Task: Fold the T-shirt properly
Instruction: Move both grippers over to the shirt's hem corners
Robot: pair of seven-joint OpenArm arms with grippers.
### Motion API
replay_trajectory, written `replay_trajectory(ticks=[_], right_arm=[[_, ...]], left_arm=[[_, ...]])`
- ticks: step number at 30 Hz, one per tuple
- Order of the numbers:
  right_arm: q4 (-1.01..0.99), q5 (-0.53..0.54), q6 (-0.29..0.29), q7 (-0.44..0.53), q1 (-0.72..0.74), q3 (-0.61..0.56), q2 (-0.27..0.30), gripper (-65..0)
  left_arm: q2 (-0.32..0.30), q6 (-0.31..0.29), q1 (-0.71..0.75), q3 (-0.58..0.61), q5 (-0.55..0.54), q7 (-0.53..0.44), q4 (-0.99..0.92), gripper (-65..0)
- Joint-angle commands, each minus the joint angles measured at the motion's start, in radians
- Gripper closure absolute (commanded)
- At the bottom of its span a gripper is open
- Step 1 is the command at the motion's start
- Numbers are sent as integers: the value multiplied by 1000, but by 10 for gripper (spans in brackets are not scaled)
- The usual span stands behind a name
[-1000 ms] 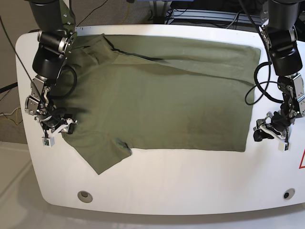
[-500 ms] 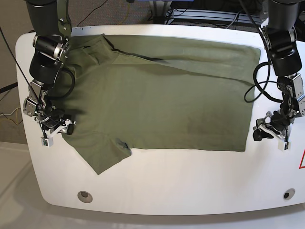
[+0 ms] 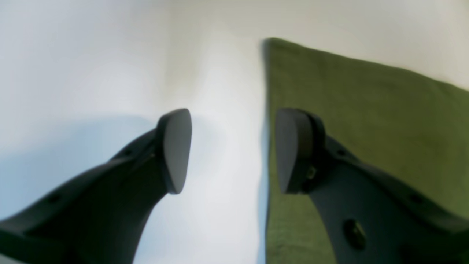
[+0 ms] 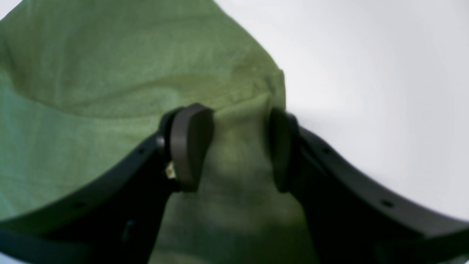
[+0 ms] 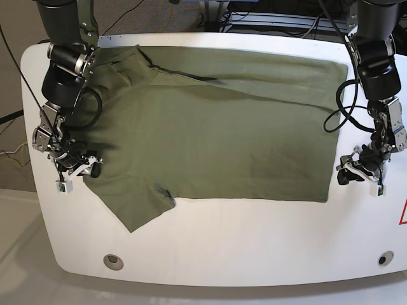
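Observation:
The white tabletop fills most of the space between my fingers, so they would miss if I closed now. My left gripper should first move over the hem [image 5: 327, 182], then close on the T-shirt [image 5: 216, 127].
The olive-green T-shirt [image 5: 216, 127] lies spread flat on the white table [image 5: 241, 241], collar end at the left, hem at the right. My right gripper [image 5: 81, 173] sits low at the shirt's left edge by the near sleeve; in the right wrist view [image 4: 238, 146] its jaws are open with a raised ridge of the green cloth [image 4: 110, 84] between them. My left gripper [image 5: 356, 176] is low beside the hem's near right corner; in the left wrist view [image 3: 231, 146] it is open, one finger [image 3: 293, 146] over the cloth edge [image 3: 366, 110], the other over bare table.
The table's rounded front edge has two round inset fittings, one at the left [image 5: 114, 260] and one at the right [image 5: 382, 258]. Cables and a rack [image 5: 273, 19] lie behind the far edge. A red marking [image 5: 403, 216] shows at the right border.
The left gripper has shifted slightly left toward the hem corner. The right gripper has stayed low at the shirt's left edge with small shifts. The shirt has not visibly moved.

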Motion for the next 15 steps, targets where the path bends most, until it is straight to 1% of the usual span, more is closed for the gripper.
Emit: replay_trajectory(ticks=[1,9,15], right_arm=[[13,-3,8,-10,16,5,14,-281],[-1,-5,3,-2,17,3,15,-280],[1,-4,1,1,14,4,15,-283]], left_arm=[[-15,-9,-28,-1,-12,-34,-3,-344],[-8,-15,-20,-3,4,-43,-26,-347],[13,-20,-23,-2,19,-43,-37,-347]])
